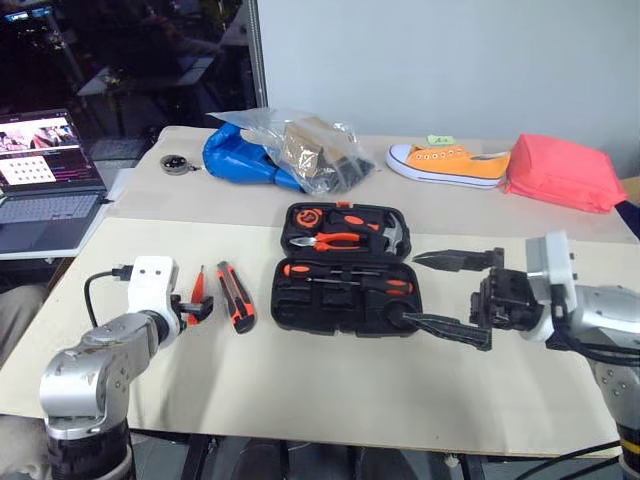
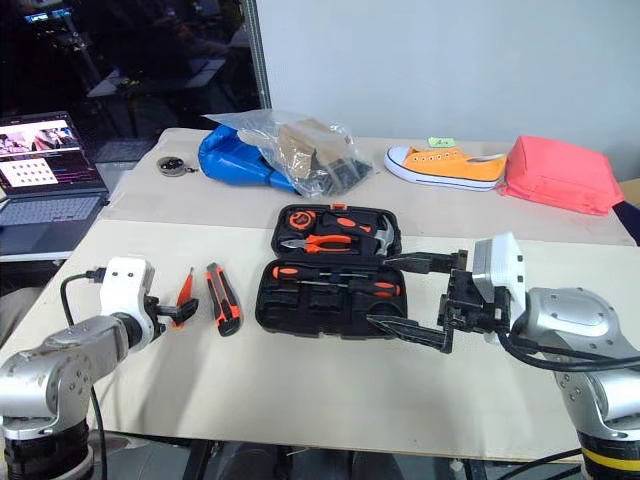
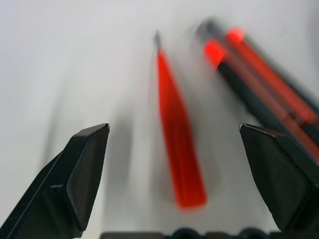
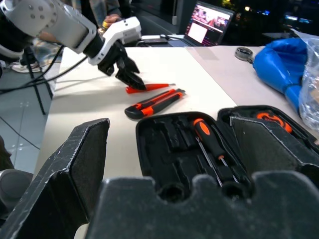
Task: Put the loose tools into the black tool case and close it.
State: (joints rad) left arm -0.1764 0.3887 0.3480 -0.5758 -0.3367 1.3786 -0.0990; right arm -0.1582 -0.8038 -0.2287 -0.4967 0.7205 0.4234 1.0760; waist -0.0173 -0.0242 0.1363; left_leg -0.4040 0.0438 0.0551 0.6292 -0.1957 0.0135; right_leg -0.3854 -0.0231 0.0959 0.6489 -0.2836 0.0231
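Observation:
My left gripper next needs to grab the slim orange screwdriver by the wide end of its handle (image 3: 184,172), because the screwdriver narrows to a bare metal point (image 3: 157,41).
The black tool case (image 1: 300,310) lies open mid-table. Two orange-and-black screwdrivers (image 1: 345,273) rest in its near half; pliers (image 1: 335,240) and a hammer (image 1: 396,236) sit in the far half. To its left lie the utility knife (image 1: 236,309) and the slim orange screwdriver (image 1: 197,288). My left gripper (image 3: 174,130) is open and low over the table, with the slim screwdriver (image 3: 177,149) lying loose between its fingers. At the case's right edge my right gripper (image 1: 452,294) stands wide open and empty, pointing left. A small dark roll (image 1: 176,164) lies at the back left.
A laptop (image 1: 45,185) sits off the table's left side. Along the back are a blue boxing glove (image 1: 235,155), a clear plastic bag (image 1: 315,148), an orange shoe (image 1: 450,162) and a pink pouch (image 1: 562,172). Bare tabletop (image 1: 330,385) runs in front of the case.

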